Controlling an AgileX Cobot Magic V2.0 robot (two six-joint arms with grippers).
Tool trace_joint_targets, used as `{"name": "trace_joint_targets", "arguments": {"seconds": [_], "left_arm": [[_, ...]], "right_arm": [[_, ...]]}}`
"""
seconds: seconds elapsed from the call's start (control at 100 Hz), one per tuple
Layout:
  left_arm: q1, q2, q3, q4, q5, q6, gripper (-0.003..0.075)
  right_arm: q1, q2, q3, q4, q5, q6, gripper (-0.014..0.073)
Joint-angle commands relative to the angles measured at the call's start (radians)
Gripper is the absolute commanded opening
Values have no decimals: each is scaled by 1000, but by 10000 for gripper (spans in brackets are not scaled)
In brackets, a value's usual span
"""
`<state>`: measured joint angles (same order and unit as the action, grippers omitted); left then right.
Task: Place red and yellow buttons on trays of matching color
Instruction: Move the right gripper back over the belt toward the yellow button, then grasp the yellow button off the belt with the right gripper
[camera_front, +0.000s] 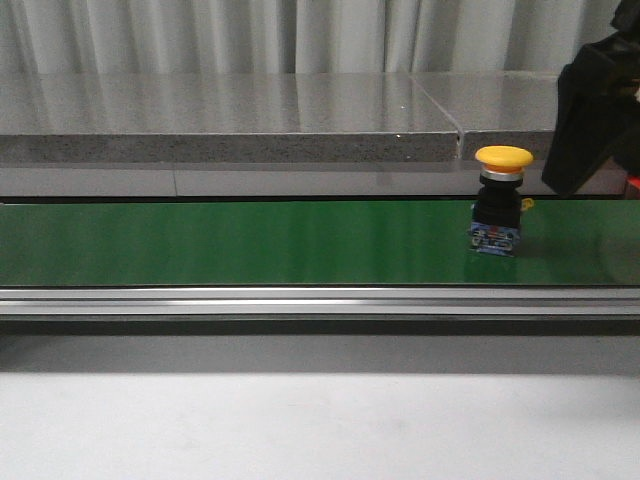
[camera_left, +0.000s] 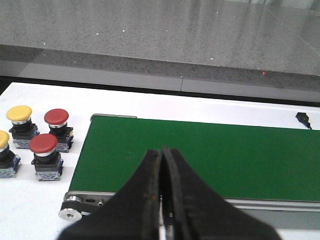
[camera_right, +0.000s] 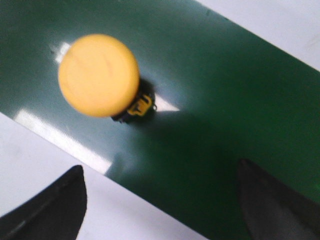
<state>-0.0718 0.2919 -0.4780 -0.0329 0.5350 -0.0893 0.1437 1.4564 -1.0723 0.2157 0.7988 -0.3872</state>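
My right gripper should move about 3 cm across, toward the yellow cap (camera_right: 98, 75), and about 1 cm down before closing on it. The cap lies beside my fingers, over the green belt (camera_right: 200, 155), so closing now would miss.
A yellow button (camera_front: 503, 158) with a black and blue base stands upright on the green conveyor belt (camera_front: 250, 243), toward its right end. The right wrist view looks down on its yellow cap (camera_right: 98, 75). My right gripper (camera_right: 160, 167) hovers open above the belt's edge, beside the button, holding nothing. The right arm (camera_front: 598, 110) shows as a dark bulk at the upper right. My left gripper (camera_left: 162, 151) is shut and empty over the belt's left end. To its side on the white table stand two red buttons (camera_left: 56, 118) (camera_left: 43, 145) and two yellow buttons (camera_left: 19, 114) (camera_left: 3, 140). The trays are out of view, but for a corner of the red one at the right edge.
A grey stone ledge (camera_front: 230, 120) runs behind the belt. The belt's metal side rail (camera_front: 300, 300) runs along its front, with a roller (camera_left: 70, 214) at the left end. A small black item (camera_left: 303, 120) lies on the white table beyond the belt.
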Motion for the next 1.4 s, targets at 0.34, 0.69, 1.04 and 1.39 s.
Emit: {"name": "trace_joint_targets", "arguments": {"seconds": [0.34,0.69,1.04,1.39], "left_arm": [[-10,7,-27,-2,-73,-1,-19],[-10,7,-27,-2,-73,-1,-19],[-10,7,-27,-2,-73,-1,-19],[-10,7,-27,-2,-73,-1,-19]], "right_arm": [[25,53,-86,34,-115,-8,601],[24,85,-89,34,-51,2,188],[-47,-7,-130,9,1,83,129],[-444,-115,-140,5,25,147,129]]}}
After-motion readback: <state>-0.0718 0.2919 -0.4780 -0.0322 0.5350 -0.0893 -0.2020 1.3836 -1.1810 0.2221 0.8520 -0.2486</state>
